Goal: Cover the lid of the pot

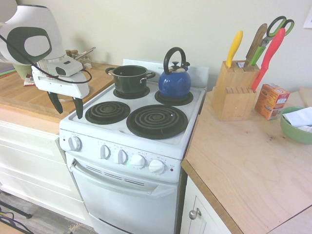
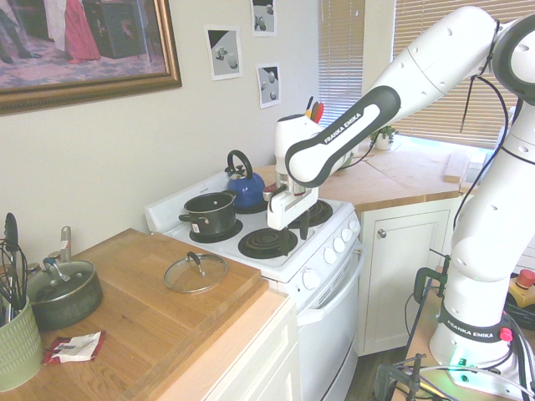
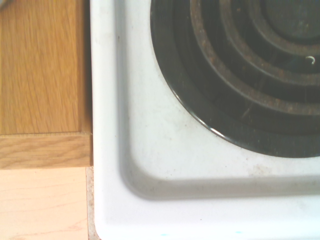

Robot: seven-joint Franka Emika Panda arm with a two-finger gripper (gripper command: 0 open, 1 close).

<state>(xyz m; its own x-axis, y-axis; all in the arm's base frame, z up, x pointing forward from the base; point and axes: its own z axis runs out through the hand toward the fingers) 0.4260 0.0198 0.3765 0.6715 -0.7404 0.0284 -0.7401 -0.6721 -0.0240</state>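
My gripper should grab the glass lid [image 2: 195, 272] by its raised black loop handle [image 2: 195, 260], because the lid lies flat and wide.
The dark pot [image 1: 129, 78] stands uncovered on the stove's back left burner, also seen in the second exterior view [image 2: 211, 214]. The glass lid [image 2: 195, 272] with its black loop handle lies flat on the wooden counter beside the stove; the first exterior view shows it partly hidden behind my gripper. My gripper [image 1: 67, 108] hangs open and empty above the stove's front left corner, next to the counter edge, short of the lid [image 2: 290, 224]. The wrist view shows only that stove corner, a burner coil [image 3: 250, 65] and a strip of the counter [image 3: 40, 75].
A blue kettle [image 1: 174, 80] sits on the back right burner next to the pot. A dark saucepan [image 2: 63, 292], a green utensil holder [image 2: 17, 342] and a packet [image 2: 75, 347] share the lid's counter. A knife block [image 1: 234, 90], orange box [image 1: 271, 101] and green bowl [image 1: 297, 124] stand on the other counter.
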